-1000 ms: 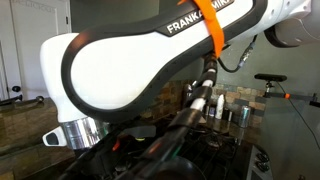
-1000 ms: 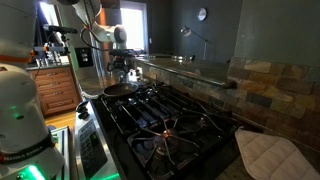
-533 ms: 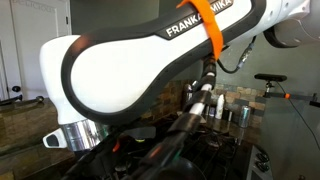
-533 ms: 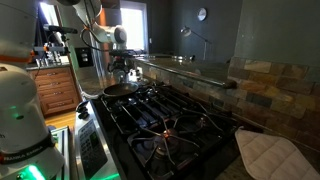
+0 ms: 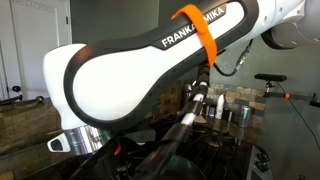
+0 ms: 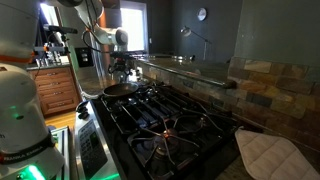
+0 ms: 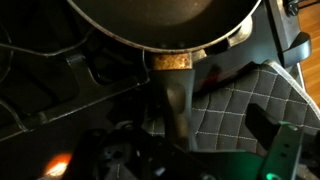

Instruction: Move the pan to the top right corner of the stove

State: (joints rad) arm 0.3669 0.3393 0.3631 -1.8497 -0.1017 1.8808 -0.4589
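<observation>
The pan's handle (image 7: 178, 113) runs down between my fingertips in the wrist view, and they reach past its lower end, so it is time to close on it now.
The pan (image 6: 120, 89) sits on the far end of the black stove (image 6: 170, 125), dark inside with a thin light rim. In the wrist view the pan (image 7: 160, 20) fills the top and its handle (image 7: 175, 95) runs down the middle. My gripper (image 6: 122, 68) hangs just above the pan's handle. In the wrist view my gripper (image 7: 180, 140) looks open, with dark fingers wide on either side of the handle and not touching it. In an exterior view my arm hides some of the pan; part of it shows beside dark grates of the stove (image 5: 210, 160).
A quilted pot holder (image 6: 268, 152) lies at the stove's near corner; quilted cloth (image 7: 235, 100) also shows under the handle. A stone backsplash (image 6: 260, 85) runs along the stove. Wooden cabinets (image 6: 60, 90) stand beyond. Metal canisters (image 5: 240, 113) stand at the back.
My arm has shifted a little; its orange strap has slid left in an exterior view. The pan has not moved.
</observation>
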